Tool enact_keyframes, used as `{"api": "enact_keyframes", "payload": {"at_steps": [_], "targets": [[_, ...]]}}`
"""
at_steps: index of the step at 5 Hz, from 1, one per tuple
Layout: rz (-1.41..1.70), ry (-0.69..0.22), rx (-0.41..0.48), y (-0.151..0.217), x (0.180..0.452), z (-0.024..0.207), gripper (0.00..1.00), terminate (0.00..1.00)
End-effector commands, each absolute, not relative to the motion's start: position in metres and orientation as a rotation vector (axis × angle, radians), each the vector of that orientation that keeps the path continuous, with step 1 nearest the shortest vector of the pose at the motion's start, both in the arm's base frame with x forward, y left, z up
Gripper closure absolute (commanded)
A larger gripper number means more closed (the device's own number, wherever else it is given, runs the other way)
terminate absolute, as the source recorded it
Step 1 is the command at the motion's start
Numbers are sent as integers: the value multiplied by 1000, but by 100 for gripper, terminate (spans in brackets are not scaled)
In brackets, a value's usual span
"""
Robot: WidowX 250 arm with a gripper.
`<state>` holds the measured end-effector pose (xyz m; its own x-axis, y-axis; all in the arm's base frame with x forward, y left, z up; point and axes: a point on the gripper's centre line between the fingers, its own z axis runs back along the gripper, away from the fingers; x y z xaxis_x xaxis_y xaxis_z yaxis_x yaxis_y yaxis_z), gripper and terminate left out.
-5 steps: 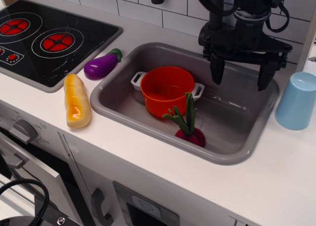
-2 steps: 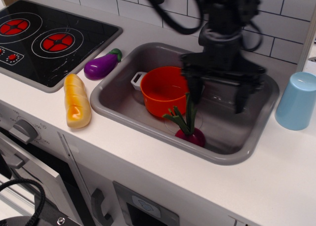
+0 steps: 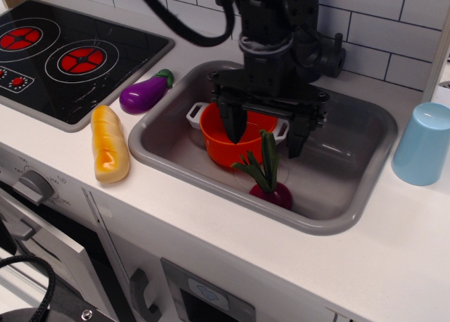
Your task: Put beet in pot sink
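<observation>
The beet needs to go in the orange pot, so the robot's gripper should grab it by its green stalks next.
The beet lies in the grey sink near its front wall, its green stalks pointing up and back. The orange pot with light grey handles stands in the sink just left of the beet, partly hidden by the arm. My gripper is open, its two black fingers spread wide. It hangs over the pot's right side and the beet's stalks. The left finger is in front of the pot; the right finger is right of the stalks. It holds nothing.
A purple eggplant and a yellow bread loaf lie on the counter left of the sink. A pale blue cup stands right of the sink. A black stove top is at the far left. A tiled wall runs behind.
The arm has moved left and forward, from over the sink's back right part to above the pot and beet stalks. The gripper stays open. Beet and pot have not moved.
</observation>
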<state>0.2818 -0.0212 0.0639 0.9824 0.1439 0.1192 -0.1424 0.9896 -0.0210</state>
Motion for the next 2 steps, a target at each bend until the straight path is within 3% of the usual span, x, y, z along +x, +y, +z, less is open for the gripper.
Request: {"api": "enact_keyframes", "payload": {"at_steps": [1, 2], "targets": [[99, -119, 10, -21, 289, 48, 0, 0], [98, -99, 20, -24, 291, 34, 0, 0]]}}
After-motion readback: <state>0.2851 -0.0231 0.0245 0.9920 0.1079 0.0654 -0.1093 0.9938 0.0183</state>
